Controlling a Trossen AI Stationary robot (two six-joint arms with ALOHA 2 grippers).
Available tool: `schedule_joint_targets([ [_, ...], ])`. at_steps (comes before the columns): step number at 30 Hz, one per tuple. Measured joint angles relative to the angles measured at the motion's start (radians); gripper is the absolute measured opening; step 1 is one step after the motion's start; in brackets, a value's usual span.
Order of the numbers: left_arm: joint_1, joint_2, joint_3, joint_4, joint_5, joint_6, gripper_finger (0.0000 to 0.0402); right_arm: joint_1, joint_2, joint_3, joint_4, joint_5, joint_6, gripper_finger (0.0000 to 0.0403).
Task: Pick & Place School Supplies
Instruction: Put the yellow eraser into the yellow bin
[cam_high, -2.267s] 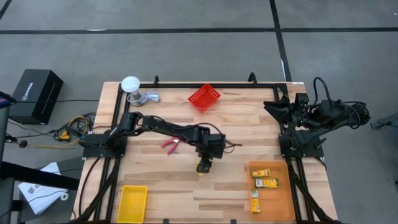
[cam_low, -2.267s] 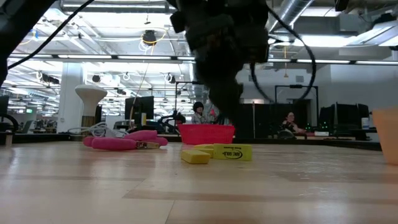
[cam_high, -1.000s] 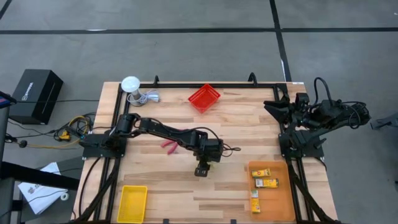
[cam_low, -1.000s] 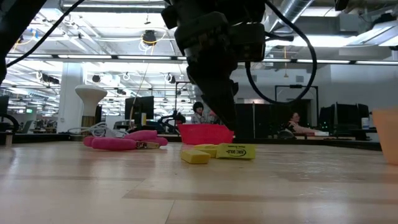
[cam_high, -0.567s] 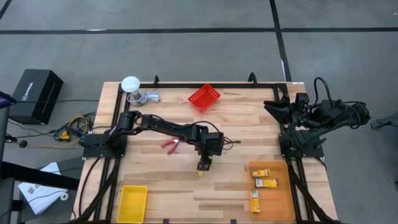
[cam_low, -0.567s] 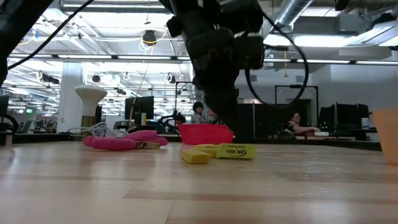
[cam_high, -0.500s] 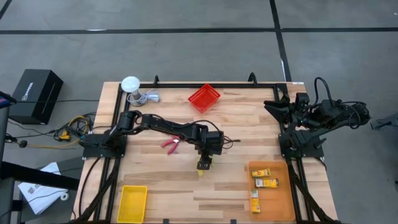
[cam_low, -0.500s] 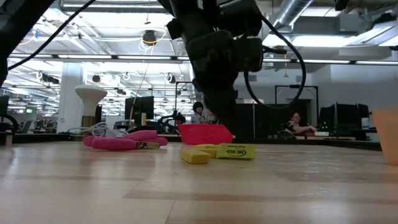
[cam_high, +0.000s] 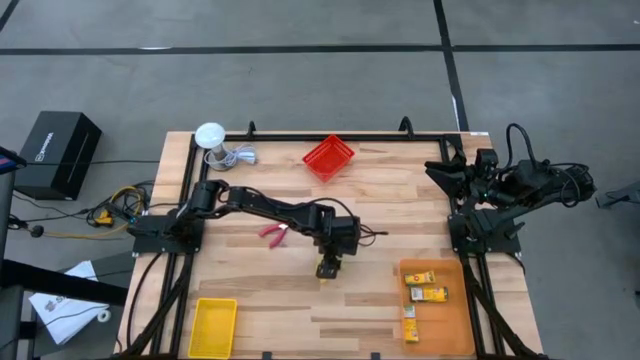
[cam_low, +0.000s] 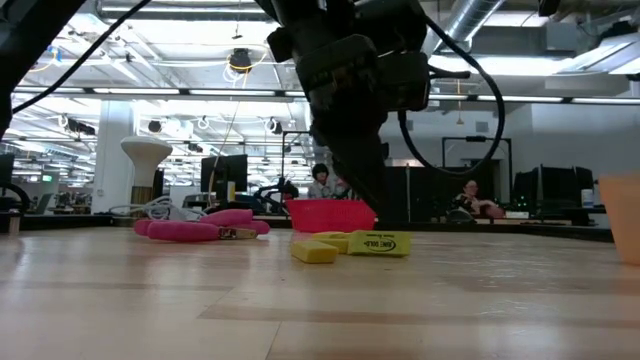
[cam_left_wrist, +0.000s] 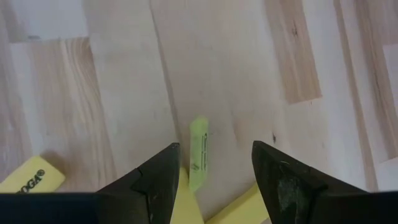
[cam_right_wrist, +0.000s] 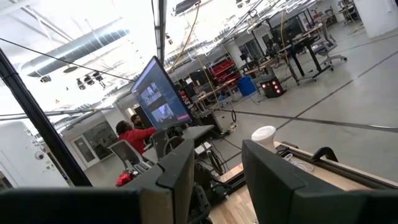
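Observation:
Next, my left gripper pinches the flat sides of the thin yellow-green piece to move it into the yellow bin (cam_high: 212, 328).
Several small yellow pieces (cam_left_wrist: 198, 152) lie together on the wood at the table's middle. In the low view they show as flat blocks (cam_low: 375, 243). My left gripper (cam_left_wrist: 214, 146) hangs open just above them, pointing steeply down, one finger on either side of the cluster (cam_high: 322, 276). Another yellow piece (cam_left_wrist: 28, 178) lies off to one side. The red-handled pliers (cam_high: 272, 232) lie flat to the left of the gripper. Yellow-orange boxes (cam_high: 425, 293) lie in the orange bin (cam_high: 455, 320). My right gripper (cam_right_wrist: 217, 149) waits open at the far right (cam_high: 437, 170), pointing out into the room.
A red bin (cam_high: 328, 158) stands at the far middle and a yellow bin (cam_high: 213, 326) at the near left corner. A white round object with a cable (cam_high: 211, 136) sits at the far left. Bare wood lies between the pieces and the orange bin.

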Motion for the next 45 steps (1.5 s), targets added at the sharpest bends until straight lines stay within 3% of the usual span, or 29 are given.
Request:
schedule_joint_targets([
  [19,-0.002,0.073,0.0,0.019,0.041,-0.022,0.0188,0.0,0.0,0.0,0.005,0.0,0.0,0.0127],
  [22,-0.002,0.087,0.003,0.019,0.031,-0.023,0.0142,0.0,0.0,0.0,0.005,0.0,0.0,0.0127],
  [26,-0.002,0.113,0.004,0.02,0.047,-0.022,0.003,0.0,0.0,0.0,0.005,0.0,0.0,0.0127],
  [30,-0.002,0.115,0.003,0.025,0.074,-0.026,0.002,0.0,0.0,0.0,0.011,0.0,0.0,0.0127],
  [37,0.028,0.046,-0.008,0.053,0.082,-0.088,0.0012,0.0,0.0,0.0,0.017,0.0,-0.001,0.0127],
  [45,0.101,-0.175,-0.004,0.051,0.073,-0.187,0.0009,0.0,0.0,0.0,0.049,0.0,-0.036,0.0127],
])
